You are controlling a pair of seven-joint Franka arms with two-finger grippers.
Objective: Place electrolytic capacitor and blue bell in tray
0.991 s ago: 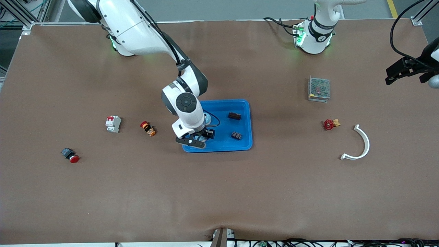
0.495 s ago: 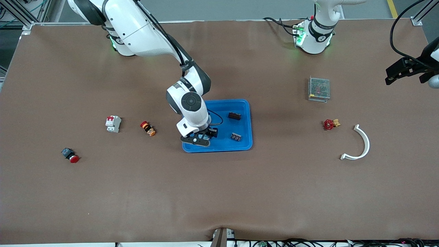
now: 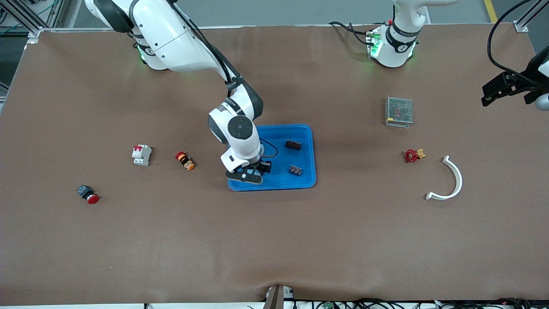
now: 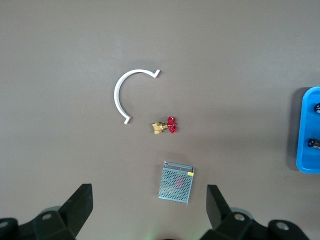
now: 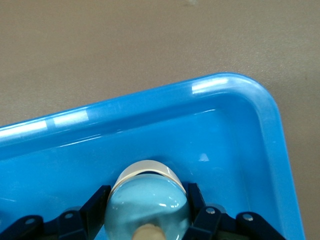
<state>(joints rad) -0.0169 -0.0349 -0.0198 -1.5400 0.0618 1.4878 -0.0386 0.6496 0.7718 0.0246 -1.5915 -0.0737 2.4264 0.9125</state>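
Observation:
The bell's cream base (image 5: 147, 166) sits low inside the tray's rim in the right wrist view, so it is time for my right gripper to open now.
The bright blue tray (image 3: 312, 154) lies mid-table. My right gripper (image 3: 251, 171) is low inside the tray's corner nearest the front camera, at the right arm's end. It is shut on the pale blue bell (image 5: 145, 202), a dome with a white rim, which shows just inside the tray rim (image 5: 150, 102). Two small dark parts lie in the tray, one black (image 3: 293, 145) and one nearer the front camera (image 3: 295, 170). I cannot tell which is the capacitor. My left gripper (image 3: 506, 88) waits open and empty, high over the left arm's end of the table, and also shows in the left wrist view (image 4: 148, 212).
A grey mesh box (image 3: 399, 111), a red valve (image 3: 412, 155) and a white curved piece (image 3: 450, 180) lie toward the left arm's end. A white breaker (image 3: 141, 154), an orange-red button (image 3: 185, 160) and a red push button (image 3: 88, 194) lie toward the right arm's end.
My right gripper has shifted slightly toward the left arm's end with the bell, staying in the tray's corner. The left arm has not moved.

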